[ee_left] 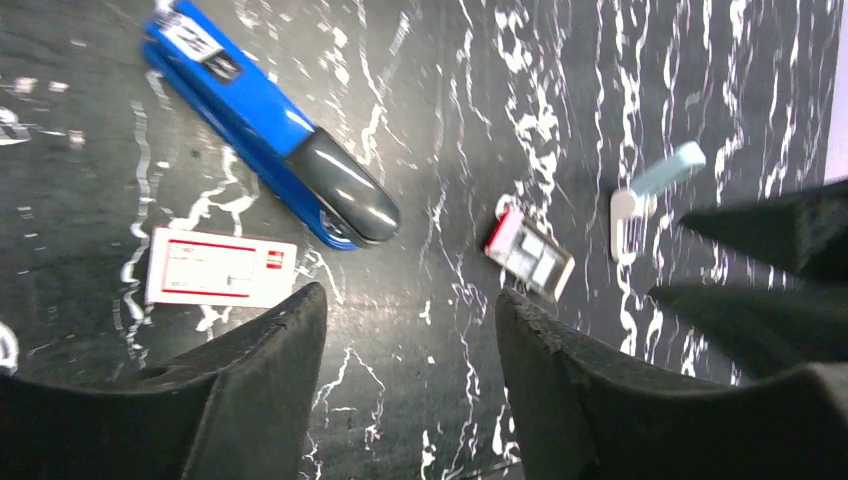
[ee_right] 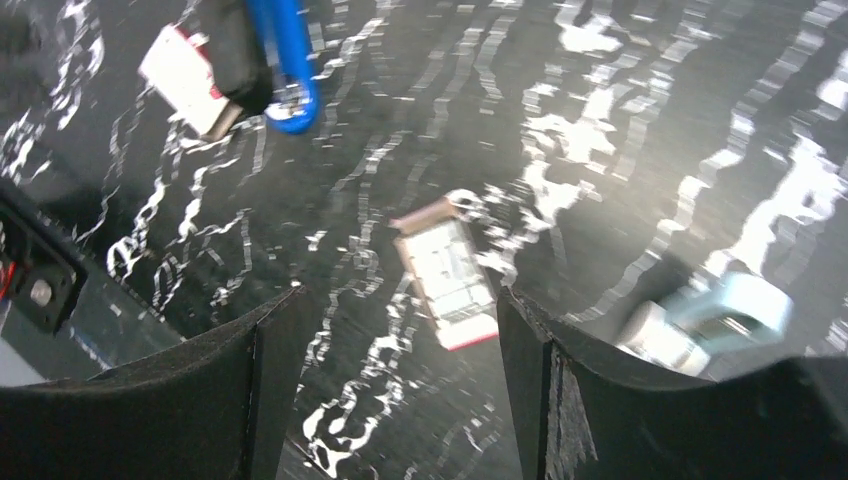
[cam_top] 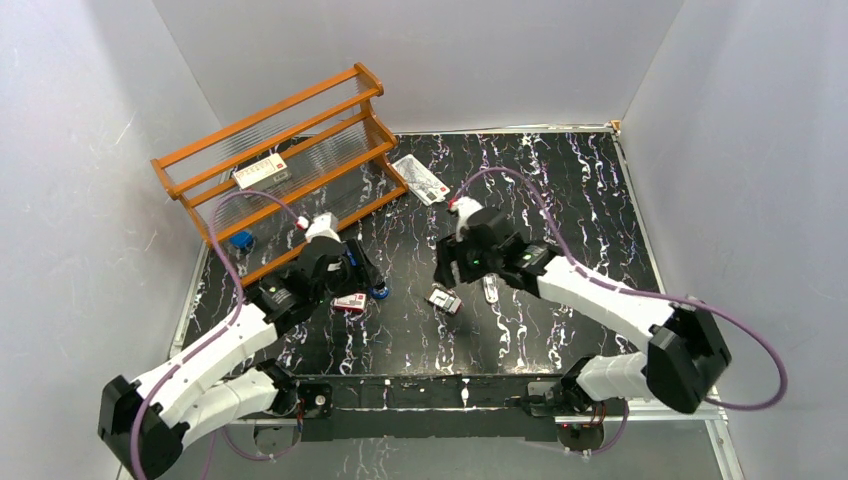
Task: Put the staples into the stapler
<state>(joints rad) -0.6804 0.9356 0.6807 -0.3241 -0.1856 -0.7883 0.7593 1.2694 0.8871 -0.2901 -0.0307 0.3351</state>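
The blue stapler (ee_left: 262,118) needs its top to swing open for loading staples, so my right gripper should grab it by its dark grey nose next.
The blue stapler (ee_left: 262,118) lies shut on the black marbled table, its dark grey nose toward the middle; only its tip (cam_top: 379,291) shows from above, and that tip (ee_right: 288,62) also appears in the right wrist view. A small red-and-white cardboard box (ee_left: 220,267) (cam_top: 349,301) rests just beside it. The staples sit in an open pale tray with a red end (ee_left: 530,253) (ee_right: 447,272) (cam_top: 445,299), apart from the stapler. My left gripper (ee_left: 410,295) (cam_top: 355,272) hovers open above bare table between box and tray. My right gripper (ee_right: 400,295) (cam_top: 447,268) is open over the tray, holding nothing.
A pale blue-and-white small tool (ee_left: 652,188) (ee_right: 712,320) (cam_top: 490,288) lies right of the tray. An orange rack (cam_top: 290,125) stands at the back left with a larger red-and-white box (cam_top: 262,170) on it. A flat white packet (cam_top: 420,180) lies behind. A small blue object (cam_top: 241,240) sits by the rack.
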